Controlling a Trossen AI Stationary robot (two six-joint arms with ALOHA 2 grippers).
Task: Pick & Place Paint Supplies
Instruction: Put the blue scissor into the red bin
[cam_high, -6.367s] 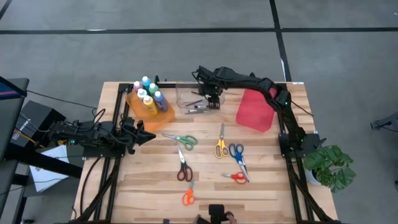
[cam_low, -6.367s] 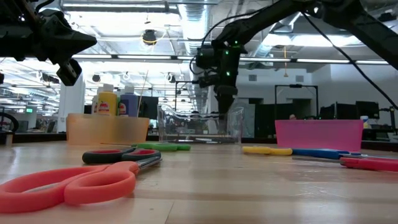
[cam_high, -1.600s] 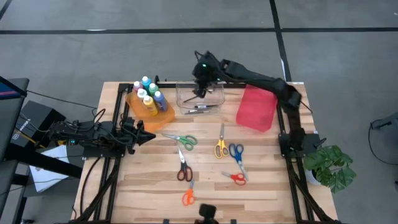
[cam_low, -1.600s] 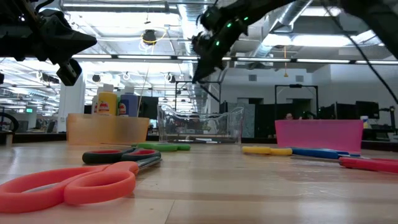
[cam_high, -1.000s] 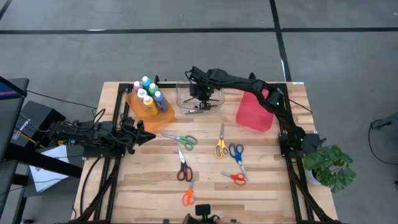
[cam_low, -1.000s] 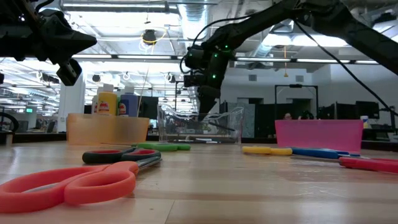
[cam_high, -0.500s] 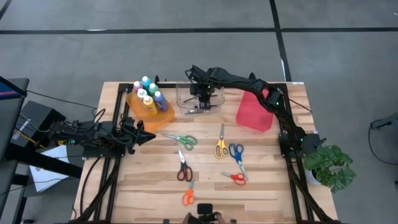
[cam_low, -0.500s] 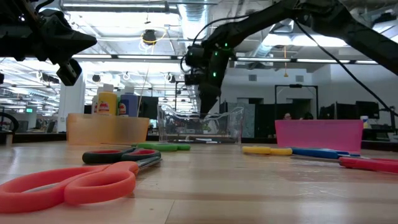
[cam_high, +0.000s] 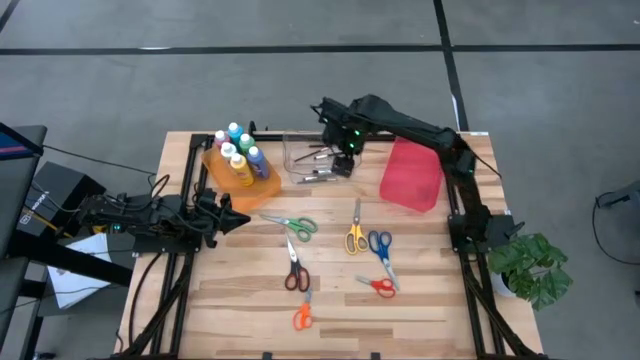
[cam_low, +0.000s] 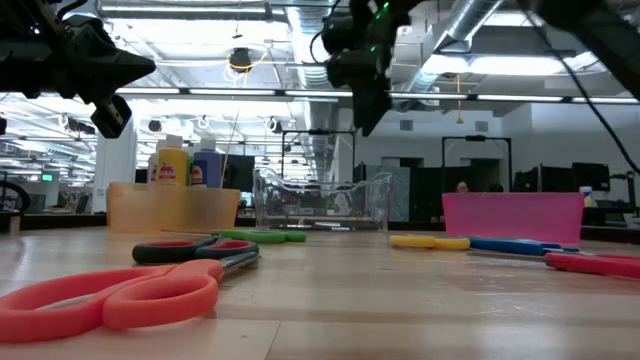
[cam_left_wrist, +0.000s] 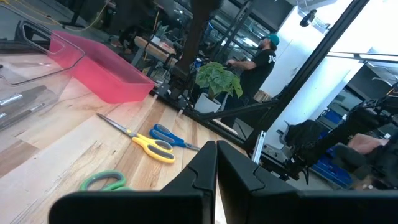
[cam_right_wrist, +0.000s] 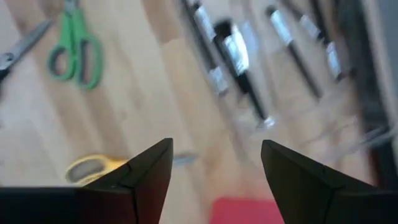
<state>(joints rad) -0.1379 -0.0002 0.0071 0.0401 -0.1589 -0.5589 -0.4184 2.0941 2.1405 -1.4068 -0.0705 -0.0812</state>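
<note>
The scissors' pointed blades lie bare on the wood. My right gripper should grab the scissors by their blue handle loops next.
My right gripper (cam_high: 342, 168) hangs open above the right end of the clear bin (cam_high: 298, 146), pointing down, nothing between its fingers (cam_right_wrist: 214, 146). In the low view the right gripper (cam_low: 367, 122) is well above the bin's rim (cam_low: 320, 182). Several thin dark paintbrushes (cam_high: 318, 166) lie flat in that bin, blurred in the right wrist view (cam_right_wrist: 239, 56). Paint bottles (cam_high: 238, 150) stand upright in the orange bin (cam_high: 266, 186). My left gripper (cam_high: 238, 218) waits shut and level at the table's left edge (cam_left_wrist: 216, 147).
A red bin (cam_high: 411, 176) stands at the back right. Scissors lie flat on the wood: green (cam_high: 293, 225), yellow (cam_high: 354, 236), blue (cam_high: 381, 248), red (cam_high: 381, 286), dark-handled (cam_high: 295, 273) and orange (cam_high: 302, 317). A potted plant (cam_high: 530, 268) sits off the right edge.
My right gripper has opened and risen out of the clear bin, well clear of its rim, shifting a little toward the table's right edge and rolling about its pointing line. The paintbrushes stay lying in the bin.
</note>
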